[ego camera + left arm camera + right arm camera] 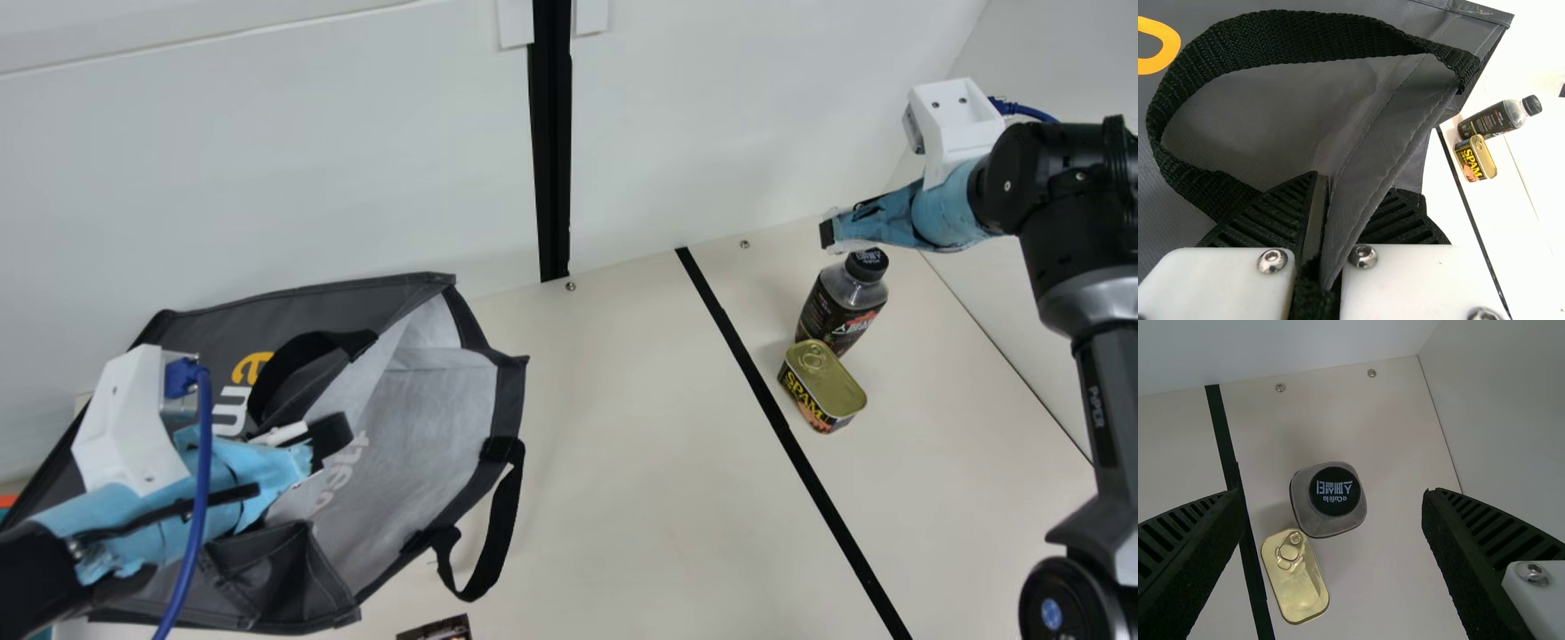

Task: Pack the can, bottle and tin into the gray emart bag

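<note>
The dark bottle has to go into the gray emart bag, so the robot's right gripper should grab it by its black cap (867, 263) next.
My left gripper (327, 437) holds the rim of the gray bag (200, 324), which lies tilted with its mouth towards the table's middle. In the left wrist view, my left gripper (1328, 230) is shut on the gray bag's edge (1395, 133), beside the black handle. My right gripper (829, 235) is above the bottle (837, 307), which stands upright. Seen from the right wrist, my right gripper (1333, 497) is open, with the bottle's black cap (1335, 491) below between its fingers. The golden-lidded SPAM tin (822, 387) stands beside the bottle.
A dark printed object (437, 629) is cut off by the main view's bottom edge, near the loose bag handle (498, 542). White walls rise behind and at the right. A black strip (782, 427) crosses the table left of the tin.
</note>
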